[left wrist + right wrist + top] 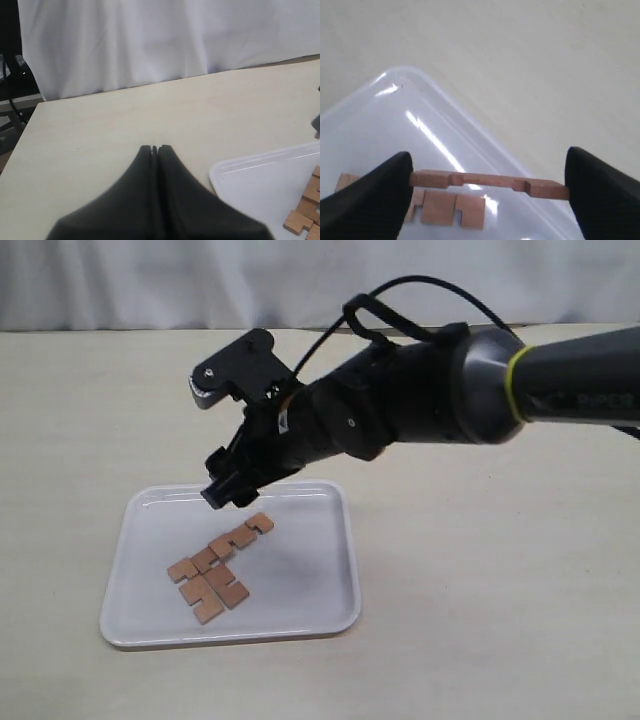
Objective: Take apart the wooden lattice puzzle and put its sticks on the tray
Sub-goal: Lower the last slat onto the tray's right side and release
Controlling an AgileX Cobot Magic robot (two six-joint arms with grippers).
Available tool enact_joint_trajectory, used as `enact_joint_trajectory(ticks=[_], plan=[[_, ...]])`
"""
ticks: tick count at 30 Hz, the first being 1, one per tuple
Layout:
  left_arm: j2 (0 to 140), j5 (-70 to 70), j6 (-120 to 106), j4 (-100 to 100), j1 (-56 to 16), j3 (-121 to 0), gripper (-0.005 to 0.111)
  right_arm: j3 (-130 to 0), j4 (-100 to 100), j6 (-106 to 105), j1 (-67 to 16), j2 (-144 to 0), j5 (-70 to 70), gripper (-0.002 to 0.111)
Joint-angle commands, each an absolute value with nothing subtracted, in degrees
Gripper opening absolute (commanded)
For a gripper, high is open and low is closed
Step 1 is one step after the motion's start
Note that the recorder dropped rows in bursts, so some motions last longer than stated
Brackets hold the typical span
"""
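Note:
My right gripper keeps holding the stick from here until it is lower. In the right wrist view it hangs high above the tray's bottom and would fall.
The white tray (300, 575) lies on the table with several loose reddish-brown notched sticks (215, 575) on it. No assembled lattice puzzle shows in any view. My right gripper (228, 490) hangs over the tray's far side. In the right wrist view it (489, 184) is shut on one notched stick (487, 181), held end to end between the fingers (380, 195) above the tray (380, 125), with another stick (452, 210) lying below. My left gripper (155, 149) is shut on nothing, high over bare table beside a corner of the tray (260, 185), where sticks (305, 210) show.
The table is a pale beige surface with a white curtain (150, 40) along its far edge. The right arm (450, 390) reaches in from the right, with a cable looping above it. The left arm is out of the exterior view.

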State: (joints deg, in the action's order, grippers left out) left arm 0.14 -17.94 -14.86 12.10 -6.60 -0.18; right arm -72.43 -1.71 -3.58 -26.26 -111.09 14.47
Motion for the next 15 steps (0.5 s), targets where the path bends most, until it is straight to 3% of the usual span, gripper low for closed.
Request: enact_joint_trajectory(ticks=[1,9,12,14,15], plan=[[0.0,-17.4,-15.2,12.2,-6.0,0.0,0.0,-65.1,-1.3,-4.3,-26.0,-109.2,11.4,0.005],[0.0,-17.4,-15.2,12.2,-6.0,0.0,0.0,-59.2,1.1,-4.3,-26.1,-109.2,11.0,0.006],[0.0,-17.4,-15.2,12.2,-6.0,0.0,0.0,-59.2,2.1,-3.9,-26.1,-109.2,12.2,0.022],[0.0,-17.4,-15.2,12.2,-6.0,0.0,0.0,-59.2,2.1,-3.3,-26.1,-109.2,12.5,0.039],[0.0,-17.4,-15.2,12.2,-6.0,0.0,0.0,-59.2,2.4,-3.0,-26.1,-109.2,12.5,0.055]])
